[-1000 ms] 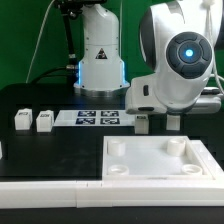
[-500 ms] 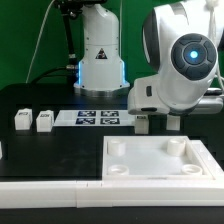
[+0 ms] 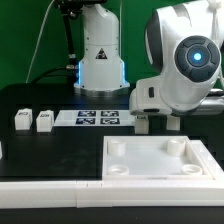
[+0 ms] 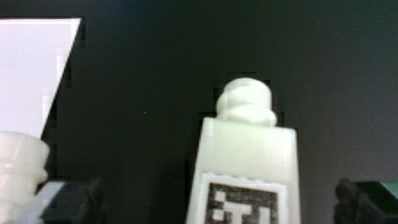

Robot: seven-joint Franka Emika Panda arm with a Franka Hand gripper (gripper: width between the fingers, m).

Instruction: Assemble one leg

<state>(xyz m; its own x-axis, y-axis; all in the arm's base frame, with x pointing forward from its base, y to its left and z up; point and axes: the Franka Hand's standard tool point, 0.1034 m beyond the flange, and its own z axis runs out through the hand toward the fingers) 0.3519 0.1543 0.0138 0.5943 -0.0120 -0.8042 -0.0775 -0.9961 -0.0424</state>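
The tagged white leg is between my gripper's open fingers, which reach down on either side of it, so my gripper needs to close. Closing now would hold the leg.
A white leg [image 4: 246, 150] with a black-and-white tag and a rounded peg end lies on the black table between my fingers. In the exterior view this leg [image 3: 143, 124] sits just behind the large white panel [image 3: 160, 170]. My gripper [image 4: 214, 205] is open. Its dark fingertips [image 4: 64, 200] stand on either side of the leg, with gaps on both sides. In the exterior view the gripper [image 3: 157, 122] is low at the table. Two more legs [image 3: 20, 120] [image 3: 44, 121] stand at the exterior view's left.
The marker board [image 3: 98, 118] lies behind, between the spare legs and the gripper. The marker board's edge [image 4: 36, 80] and another white piece [image 4: 18, 165] show beside the gripper in the wrist view. The robot base [image 3: 100, 55] stands at the back.
The arm's wrist has shifted slightly toward the exterior view's right. The leg and the other parts have not moved.
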